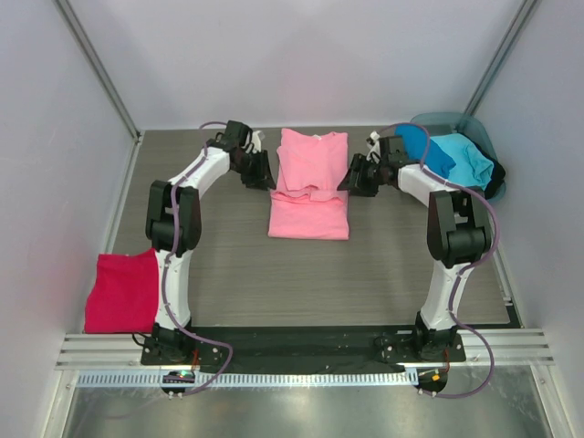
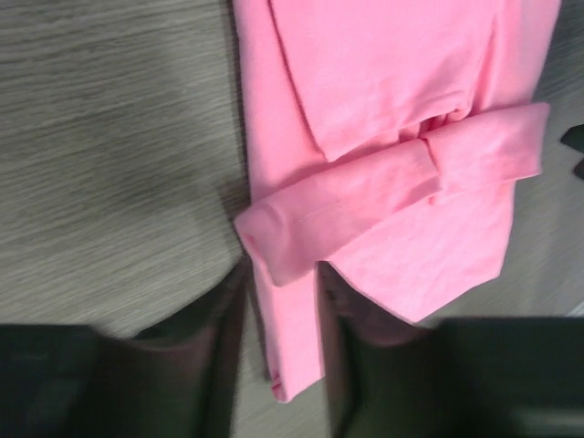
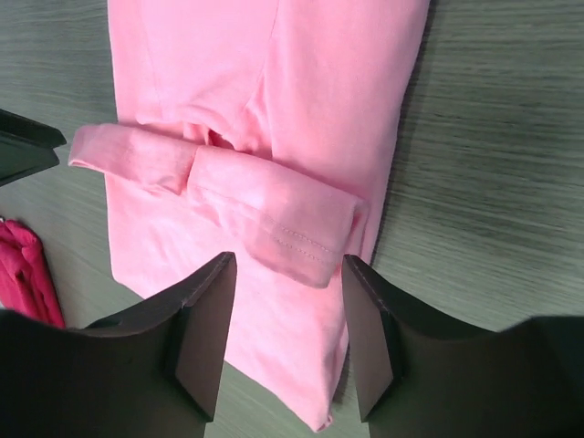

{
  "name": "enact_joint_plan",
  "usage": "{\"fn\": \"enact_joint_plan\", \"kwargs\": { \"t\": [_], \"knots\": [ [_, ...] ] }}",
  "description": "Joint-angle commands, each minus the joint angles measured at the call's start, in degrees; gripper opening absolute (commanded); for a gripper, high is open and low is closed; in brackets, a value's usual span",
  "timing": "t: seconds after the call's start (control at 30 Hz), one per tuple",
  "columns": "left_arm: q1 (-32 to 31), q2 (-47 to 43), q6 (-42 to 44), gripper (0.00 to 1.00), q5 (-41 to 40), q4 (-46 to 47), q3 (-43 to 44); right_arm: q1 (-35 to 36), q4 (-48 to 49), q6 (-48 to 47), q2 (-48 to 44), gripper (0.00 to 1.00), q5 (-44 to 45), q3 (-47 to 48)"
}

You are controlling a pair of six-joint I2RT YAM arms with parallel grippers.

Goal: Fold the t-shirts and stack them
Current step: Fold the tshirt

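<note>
My right gripper is going to grab the light pink t-shirt next by the right corner of its folded edge nearest my base, opposite my left gripper. Then the t-shirt can be drawn evenly and folded.
The light pink t-shirt lies flat in the middle of the table, its sleeves folded inward across the body. My left gripper is at its left edge and my right gripper at its right edge. In the left wrist view the left gripper is open, its blurred fingers straddling the edge of the pink shirt. In the right wrist view the right gripper is open just above the pink shirt, beside a folded sleeve. The crimson t-shirt lies folded at front left.
Blue and turquoise shirts are heaped in the grey-teal tub at the back right. White walls close in the table on three sides. The crimson shirt also shows at the left edge of the right wrist view.
</note>
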Motion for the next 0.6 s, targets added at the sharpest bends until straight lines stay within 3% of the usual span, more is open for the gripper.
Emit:
{"fn": "enact_joint_plan", "kwargs": {
  "t": [0.0,0.17,0.27,0.4,0.57],
  "knots": [
    [0.6,-5.5,0.7,0.44,-3.3,-0.1,0.0,-0.9,-0.9,-1.3,-4.2,0.56,0.0,2.7],
    [1.7,-14.2,0.8,0.58,-4.1,-3.8,-7.4,-2.3,-7.0,-0.4,-13.0,0.57,-3.0,-3.2],
    [1.9,-17.9,2.0,0.65,2.5,-6.4,-14.2,-2.3,-10.4,1.0,-16.2,0.58,-6.5,-9.4],
    [2.6,-19.1,-0.8,0.63,10.7,-5.5,-22.0,-2.3,-9.5,3.3,-18.3,0.57,-9.1,-18.7],
    [2.7,-16.8,-7.9,0.57,17.5,0.1,-28.9,-2.3,-6.6,5.8,-18.4,0.54,-10.4,-23.5]
  ]
}}
